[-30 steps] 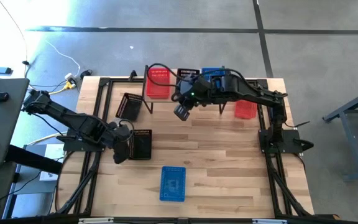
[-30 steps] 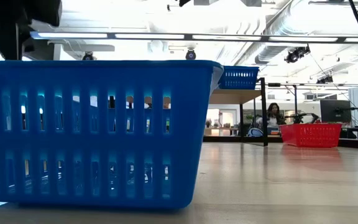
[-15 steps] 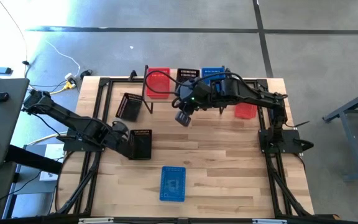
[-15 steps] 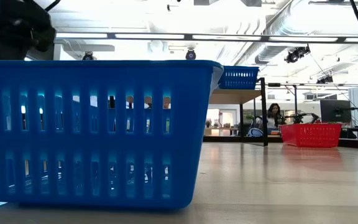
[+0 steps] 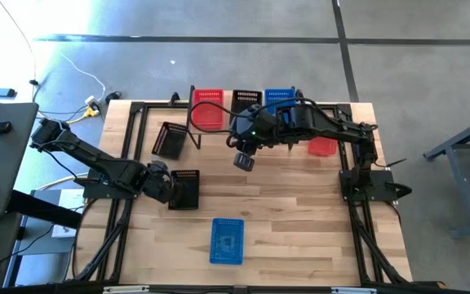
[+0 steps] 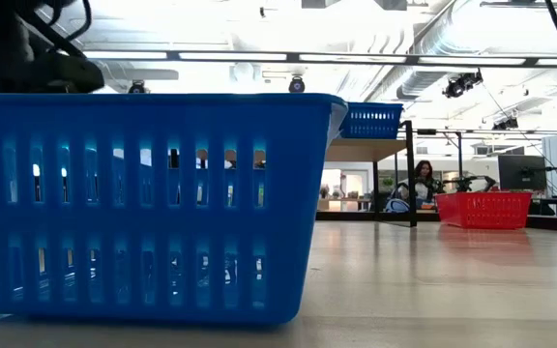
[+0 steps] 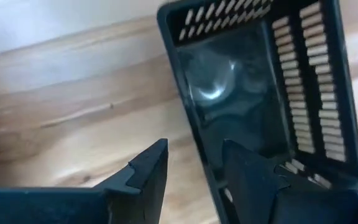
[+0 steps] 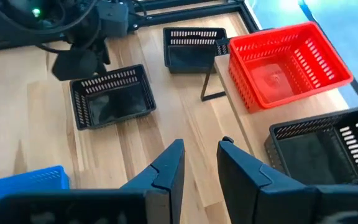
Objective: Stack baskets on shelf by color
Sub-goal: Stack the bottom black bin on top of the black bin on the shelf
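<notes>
My left gripper is to pass the nearer black basket to my right gripper for stacking on the shelf's black basket, so it should grab the nearer one by its long side's rim [image 7: 193,124] next.
On the shelf [image 5: 243,121] at the far edge stand a red basket [image 5: 209,109], a black basket [image 5: 247,101] and a blue basket [image 5: 280,98]. On the tabletop lie two black baskets [image 5: 188,189] [image 5: 170,140], a blue basket [image 5: 227,241] and a red basket [image 5: 323,145]. My left gripper [image 5: 172,190] is open at the left long wall of the nearer black basket [image 7: 260,81], one finger inside and one outside. My right gripper [image 5: 243,160] hangs open and empty above the table in front of the shelf. My left gripper stands astride the black basket's left long wall [image 7: 194,130], one finger [image 7: 244,168] inside the basket and the other finger [image 7: 148,171] outside it, coming slantwise from the table's left. I cannot tell whether either finger touches the wall. The basket rests flat on the table.
In the low view the blue basket [image 6: 153,208] fills the foreground, with the shelf's blue basket [image 6: 370,121] and the red basket [image 6: 483,208] behind it. Black frame rails run along the table's left and right sides [image 5: 133,147]. Bare wood lies between the arms [image 5: 284,204].
My left gripper has moved toward the table's right and come down at the nearer black basket, its fingers now astride the left wall. My right gripper has drawn back from the shelf toward the near edge, uncovering the black basket that stands on the shelf.
</notes>
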Available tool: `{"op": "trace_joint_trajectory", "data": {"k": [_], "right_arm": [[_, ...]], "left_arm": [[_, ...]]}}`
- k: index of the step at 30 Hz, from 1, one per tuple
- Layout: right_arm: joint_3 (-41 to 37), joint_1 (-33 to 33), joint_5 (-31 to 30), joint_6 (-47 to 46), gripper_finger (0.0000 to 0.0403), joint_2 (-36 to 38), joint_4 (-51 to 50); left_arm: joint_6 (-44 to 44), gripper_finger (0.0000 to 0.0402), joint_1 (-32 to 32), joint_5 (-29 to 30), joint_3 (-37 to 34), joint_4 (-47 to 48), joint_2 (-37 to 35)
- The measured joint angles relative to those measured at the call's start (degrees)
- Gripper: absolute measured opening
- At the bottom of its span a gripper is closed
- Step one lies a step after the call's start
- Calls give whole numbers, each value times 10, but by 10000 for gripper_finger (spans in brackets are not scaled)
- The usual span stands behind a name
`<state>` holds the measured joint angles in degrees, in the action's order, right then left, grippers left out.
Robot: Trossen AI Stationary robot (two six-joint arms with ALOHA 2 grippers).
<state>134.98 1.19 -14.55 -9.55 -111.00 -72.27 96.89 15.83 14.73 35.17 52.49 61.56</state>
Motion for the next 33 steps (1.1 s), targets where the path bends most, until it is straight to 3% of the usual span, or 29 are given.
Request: {"op": "trace_joint_trajectory", "data": {"k": [15, 23, 28, 33], "right_arm": [[0, 0, 0, 25, 83, 0, -5], [0, 1, 6, 39, 83, 0, -9], [-1, 8, 73, 74, 83, 0, -11], [-21, 23, 118, 120, 83, -1, -4]], "left_arm": [[5, 137, -50, -10, 0, -16, 113], [-24, 70, -65, -13, 0, -60, 120], [-21, 9, -66, -26, 0, -65, 117], [-10, 8, -66, -44, 3, -80, 116]]}}
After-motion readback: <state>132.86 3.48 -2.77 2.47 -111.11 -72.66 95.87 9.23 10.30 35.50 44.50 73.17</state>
